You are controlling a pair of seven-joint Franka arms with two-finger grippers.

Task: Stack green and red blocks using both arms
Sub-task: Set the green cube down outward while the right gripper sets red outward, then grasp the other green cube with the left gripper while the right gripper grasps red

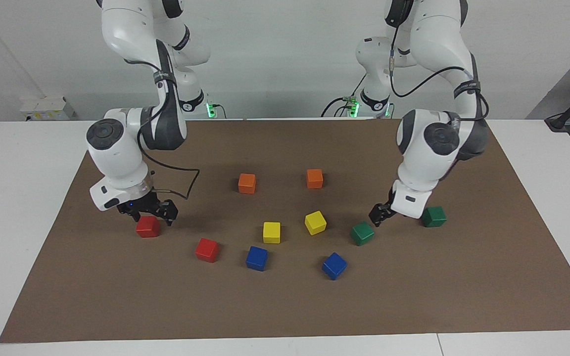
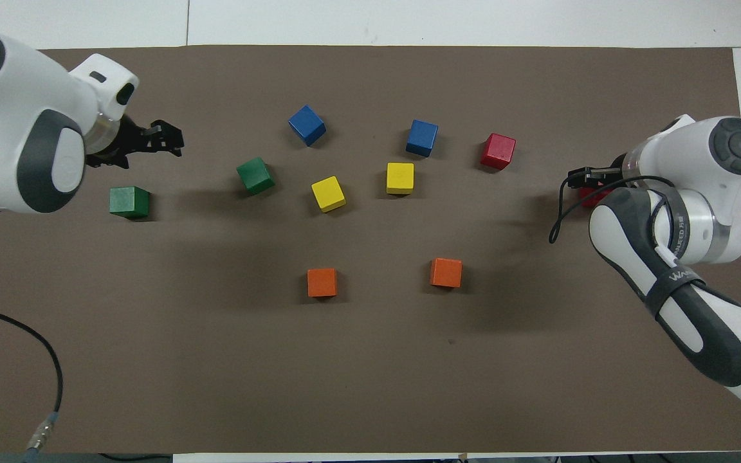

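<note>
I need to grab the dark green block by its sides next with my left gripper, to stack it on the other green block.
One green block lies free on the brown mat at the left arm's end. My left gripper hangs open and empty over the mat between it and the second green block. At the right arm's end a red block rests on the mat. My right gripper hovers open just above it without holding it. In the overhead view this red block is mostly hidden by the arm. The other red block sits toward the table's middle.
Two yellow blocks, two blue blocks and two orange blocks are spread over the middle of the mat. A black cable lies at the mat's edge by the left arm.
</note>
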